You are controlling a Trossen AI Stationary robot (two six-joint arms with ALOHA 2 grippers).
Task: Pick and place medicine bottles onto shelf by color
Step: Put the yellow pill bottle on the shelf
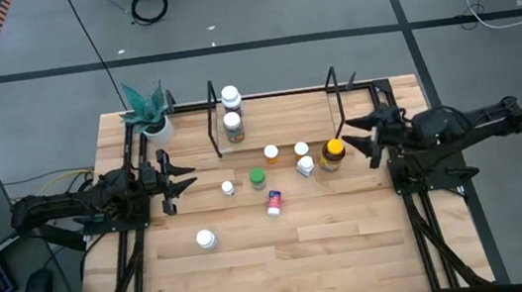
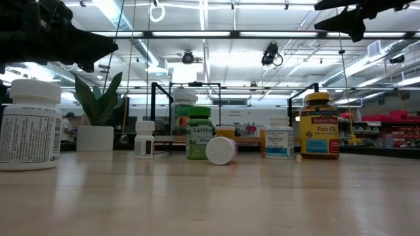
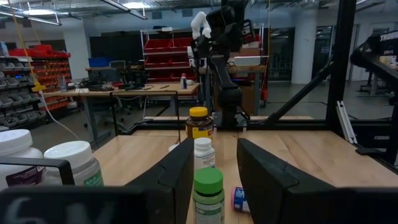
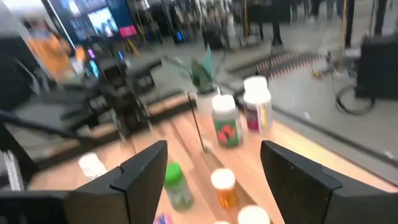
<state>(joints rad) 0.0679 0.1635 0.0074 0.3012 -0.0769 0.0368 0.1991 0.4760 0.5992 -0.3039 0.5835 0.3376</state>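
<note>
My right gripper grabs the amber bottle by its yellow cap next, to set it standing on its base on the shelf.
Two white medicine bottles stand on the shelf at the table's far side. On the table before it stand a green bottle, a small white one, two orange ones, a white one and an amber yellow-capped bottle. A red-blue bottle lies on its side, and a white bottle stands nearer. My left gripper is open, raised, left of the small white bottle. My right gripper is open, raised, just right of the amber bottle.
A white pot with a green plant stands at the far left corner beside the shelf. Black rails edge the table's left and right sides. Bare wood lies toward the near edge.
</note>
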